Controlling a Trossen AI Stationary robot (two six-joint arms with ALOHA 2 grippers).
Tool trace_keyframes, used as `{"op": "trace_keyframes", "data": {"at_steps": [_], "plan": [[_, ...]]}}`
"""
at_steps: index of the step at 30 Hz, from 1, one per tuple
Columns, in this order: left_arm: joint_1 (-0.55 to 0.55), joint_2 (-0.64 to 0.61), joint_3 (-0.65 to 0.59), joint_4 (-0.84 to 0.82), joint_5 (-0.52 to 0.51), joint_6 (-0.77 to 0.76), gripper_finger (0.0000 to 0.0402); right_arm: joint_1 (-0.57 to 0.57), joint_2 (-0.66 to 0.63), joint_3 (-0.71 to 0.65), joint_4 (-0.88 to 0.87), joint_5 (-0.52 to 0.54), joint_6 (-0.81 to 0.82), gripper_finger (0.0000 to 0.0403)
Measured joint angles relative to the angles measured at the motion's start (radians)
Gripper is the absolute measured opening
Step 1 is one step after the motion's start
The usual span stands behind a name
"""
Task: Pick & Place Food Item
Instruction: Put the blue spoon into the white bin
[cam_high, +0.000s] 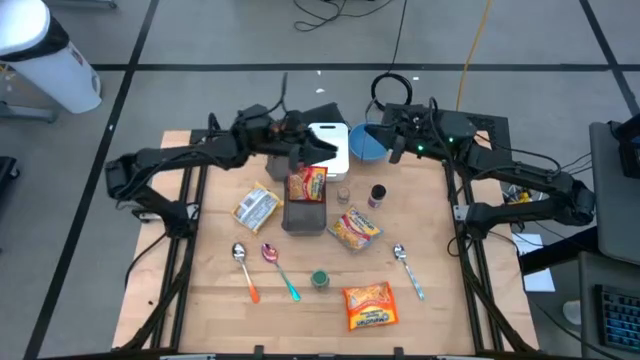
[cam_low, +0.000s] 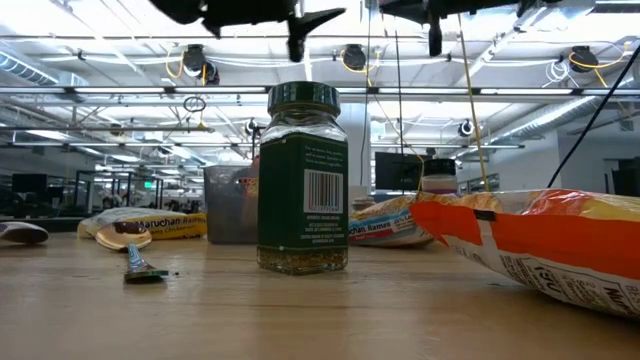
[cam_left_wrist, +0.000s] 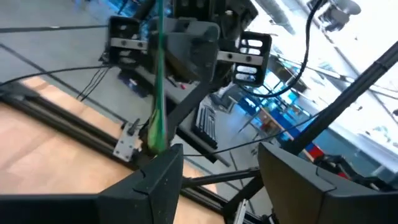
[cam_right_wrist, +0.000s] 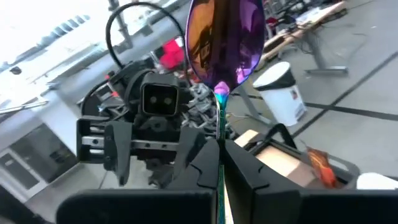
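Observation:
The left gripper grabs the spoon by its green handle's wide end next, to move the spoon into the white tray.
My right gripper is raised over the far side of the table, by the blue bowl, and is shut on a spoon with a shiny purple-orange bowl and a green handle. My left gripper faces it, open and raised over the white plate, with nothing between its fingers. The green spoon shows just ahead of one left fingertip; I cannot tell whether they touch. One noodle packet stands in a dark grey box. Others lie flat on the table. My right gripper pinches the spoon's green handle between its two fingers. The handle runs across the fingers, and the spoon's bowl sticks up above the fingers. The spoon is lifted clear of the table.
Three more spoons lie near the front. A green-lidded spice jar stands at the front middle. A dark jar and a small glass stand right of the box. Black frame rails run along both table sides.

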Motion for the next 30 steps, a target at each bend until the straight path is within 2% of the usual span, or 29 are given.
{"op": "trace_keyframes", "data": {"at_steps": [7, 11, 19, 30], "plan": [[-0.013, 0.133, 0.231, -0.215, -0.019, 0.12, 0.0219, 0.001, -0.001, 0.0, 0.049, -0.056, 0.001, 0.0], [-0.013, 0.183, 0.306, -0.267, -0.02, 0.148, 0.0219, 0.001, -0.001, 0.0, 0.08, -0.084, 0.001, 0.0], [-0.017, 0.206, 0.33, -0.268, -0.03, 0.152, 0.0218, 0.0, -0.002, 0.0, 0.093, -0.102, -0.016, 0.0], [-0.039, 0.206, 0.33, -0.261, -0.044, 0.164, 0.0218, -0.001, 0.005, 0.0, 0.117, -0.07, -0.047, 0.0]]}}
